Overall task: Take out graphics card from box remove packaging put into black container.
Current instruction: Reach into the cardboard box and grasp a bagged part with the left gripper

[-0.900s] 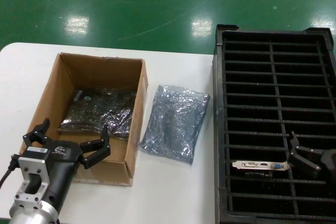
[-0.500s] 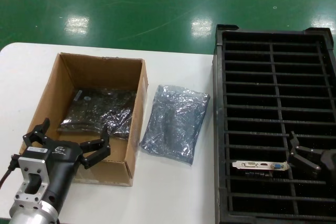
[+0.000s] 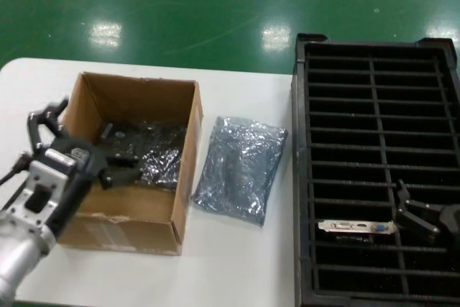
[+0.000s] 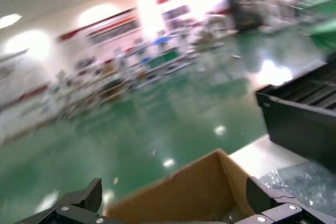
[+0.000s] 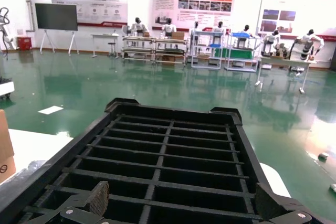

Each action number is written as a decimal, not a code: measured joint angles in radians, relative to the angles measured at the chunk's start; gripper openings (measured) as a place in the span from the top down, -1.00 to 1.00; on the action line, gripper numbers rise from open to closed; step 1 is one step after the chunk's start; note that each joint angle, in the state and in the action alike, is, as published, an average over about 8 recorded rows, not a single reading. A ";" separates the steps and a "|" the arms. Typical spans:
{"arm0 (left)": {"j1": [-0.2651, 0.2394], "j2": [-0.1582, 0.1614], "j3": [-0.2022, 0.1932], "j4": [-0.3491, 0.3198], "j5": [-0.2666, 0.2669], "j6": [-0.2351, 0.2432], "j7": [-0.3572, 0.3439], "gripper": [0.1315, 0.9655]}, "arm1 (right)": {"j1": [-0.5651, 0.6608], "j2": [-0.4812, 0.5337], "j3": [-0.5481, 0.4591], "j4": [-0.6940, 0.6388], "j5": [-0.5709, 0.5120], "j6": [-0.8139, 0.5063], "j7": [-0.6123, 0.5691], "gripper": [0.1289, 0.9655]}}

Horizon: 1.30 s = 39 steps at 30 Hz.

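Observation:
The graphics card needs to be free to slide out. My left gripper should next grip the dark packaging by its plastic end (image 3: 164, 166).
The brown box (image 3: 86, 224) stands on the white table at the left. Inside it lies the dark smoky packaging (image 3: 147, 152) with a circuit board showing through it. My left gripper (image 3: 83, 141) hangs open over the box's left half, one finger outside the left wall, the other above the bag. The left wrist view shows the box's far wall (image 4: 199, 192) between the open fingers (image 4: 79, 205). A bare graphics card (image 3: 357, 227) with a silver bracket stands in a near slot of the black container (image 3: 374, 106). My right gripper (image 3: 417, 217) is open just right of that card.
A paler blue-grey plastic bag (image 3: 241, 167) lies flat on the table between box and container. The container's ribs (image 5: 168, 145) fill the right wrist view under the right gripper (image 5: 184, 205). Green floor lies beyond the table's far edge.
My left gripper has moved from in front of the box's near wall forward and up, over the box's left side. The right gripper and the card in the slot have stayed put.

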 joint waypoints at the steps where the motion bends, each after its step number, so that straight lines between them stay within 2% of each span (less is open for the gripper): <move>1: -0.028 -0.016 0.008 0.015 0.012 0.027 0.020 -1.00 | 0.000 0.000 0.000 0.000 0.000 0.000 0.000 -1.00; 5: -0.168 -0.069 0.060 0.118 0.078 0.137 0.114 -1.00 | 0.000 0.000 0.000 0.000 0.000 0.000 0.000 -1.00; 9: -0.326 -0.090 0.138 0.278 0.161 0.237 0.209 -1.00 | 0.000 0.000 0.000 0.000 0.000 0.000 0.000 -1.00; 13: -0.477 -0.085 0.226 0.448 0.238 0.355 0.298 -1.00 | 0.000 0.000 0.000 0.000 0.000 0.000 0.000 -1.00; 17: -0.597 -0.067 0.311 0.598 0.303 0.479 0.368 -1.00 | 0.000 0.000 0.000 0.000 0.000 0.000 0.000 -1.00; 20: -0.671 -0.040 0.359 0.715 0.343 0.530 0.430 -1.00 | 0.000 0.000 0.000 0.000 0.000 0.000 0.000 -1.00; 24: -0.757 0.015 0.394 0.887 0.376 0.527 0.544 -1.00 | 0.000 0.000 0.000 0.000 0.000 0.000 0.000 -1.00; 29: -0.836 0.091 0.389 1.090 0.370 0.470 0.709 -1.00 | 0.000 0.000 0.000 0.000 0.000 0.000 0.000 -1.00; 34: -0.888 0.152 0.343 1.247 0.321 0.400 0.896 -1.00 | 0.000 0.000 0.000 0.000 0.000 0.000 0.000 -1.00; 39: -0.926 0.195 0.265 1.367 0.243 0.331 1.114 -0.99 | 0.000 0.000 0.000 0.000 0.000 0.000 0.000 -1.00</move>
